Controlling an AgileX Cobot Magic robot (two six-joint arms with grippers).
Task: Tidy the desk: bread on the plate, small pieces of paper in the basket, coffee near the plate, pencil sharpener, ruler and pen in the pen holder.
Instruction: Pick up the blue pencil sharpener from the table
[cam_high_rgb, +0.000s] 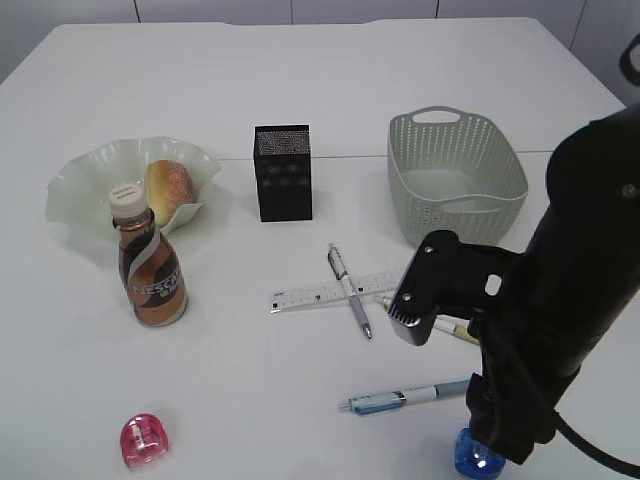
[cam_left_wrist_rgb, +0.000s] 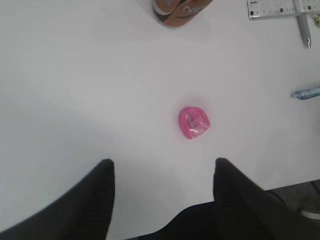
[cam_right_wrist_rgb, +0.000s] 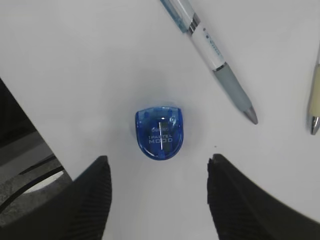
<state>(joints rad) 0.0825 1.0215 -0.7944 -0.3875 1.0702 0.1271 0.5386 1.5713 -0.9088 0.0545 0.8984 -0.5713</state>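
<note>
The blue pencil sharpener curves round at its bottom end (cam_right_wrist_rgb: 160, 156). My right gripper next needs to grab it across its two facing sides.
My right gripper (cam_right_wrist_rgb: 159, 165) is open and hovers just above a blue pencil sharpener (cam_right_wrist_rgb: 159, 133) at the table's front right (cam_high_rgb: 477, 455). My left gripper (cam_left_wrist_rgb: 162, 167) is open above a pink pencil sharpener (cam_left_wrist_rgb: 194, 122) at the front left (cam_high_rgb: 146, 441). The left arm is outside the exterior view. A clear ruler (cam_high_rgb: 320, 293) lies mid-table with a grey pen (cam_high_rgb: 350, 290) across it. A blue pen (cam_high_rgb: 405, 397) and a cream pen (cam_high_rgb: 450, 328) lie near my right arm. The bread (cam_high_rgb: 170, 188) sits on the pale green plate (cam_high_rgb: 90, 180). The coffee bottle (cam_high_rgb: 150, 265) stands in front of the plate. No paper pieces show.
A black pen holder (cam_high_rgb: 283, 172) stands at the middle back. A pale green basket (cam_high_rgb: 455, 175) stands at the back right. My right arm hides part of the table's right side. The table edge is close to the blue sharpener in the right wrist view.
</note>
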